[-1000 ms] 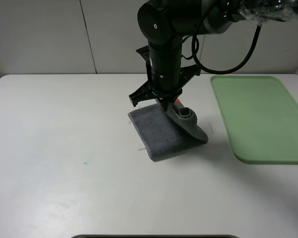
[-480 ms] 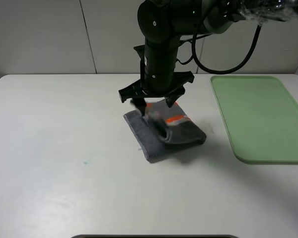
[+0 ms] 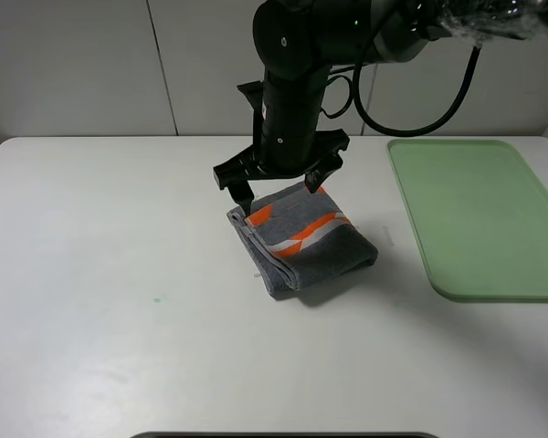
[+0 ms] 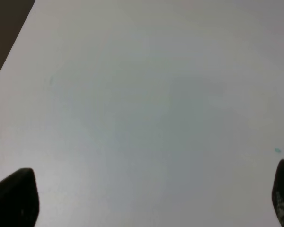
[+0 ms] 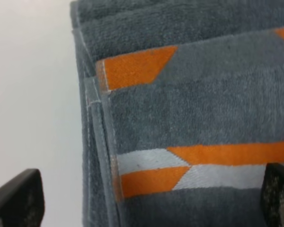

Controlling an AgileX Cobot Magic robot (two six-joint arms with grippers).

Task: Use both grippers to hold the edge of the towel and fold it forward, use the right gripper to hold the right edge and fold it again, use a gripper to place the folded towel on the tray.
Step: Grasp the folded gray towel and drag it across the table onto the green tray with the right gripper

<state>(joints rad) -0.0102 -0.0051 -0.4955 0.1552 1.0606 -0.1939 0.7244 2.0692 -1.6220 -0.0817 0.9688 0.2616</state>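
The towel is folded and has to go on the green tray (image 3: 479, 214). My right gripper needs to grab it next by its folded edge (image 3: 334, 203) beside the orange-and-white band.
The towel (image 3: 310, 245) lies folded in the middle of the table, dark grey, with its orange-and-white band facing up. My right gripper (image 3: 276, 192) hovers just over its far left part, open and holding nothing. The right wrist view looks straight down on the towel (image 5: 203, 109), and the edge of the towel (image 5: 97, 137) shows there as a pale stitched hem between my right gripper's (image 5: 146, 201) spread fingertips. The pale green tray (image 3: 479, 214) sits to the right, apart from the towel. In the left wrist view my left gripper (image 4: 149, 198) is open over bare table.
The white table (image 3: 119, 274) stretches wide to the left and front of the towel. A pale wall rises behind the table. The right arm's black cable (image 3: 438, 100) loops above the tray's far left corner.
My right gripper has opened and let go of the towel's edge. The lifted flap has dropped flat onto the stack, orange band up. The gripper has shifted slightly left.
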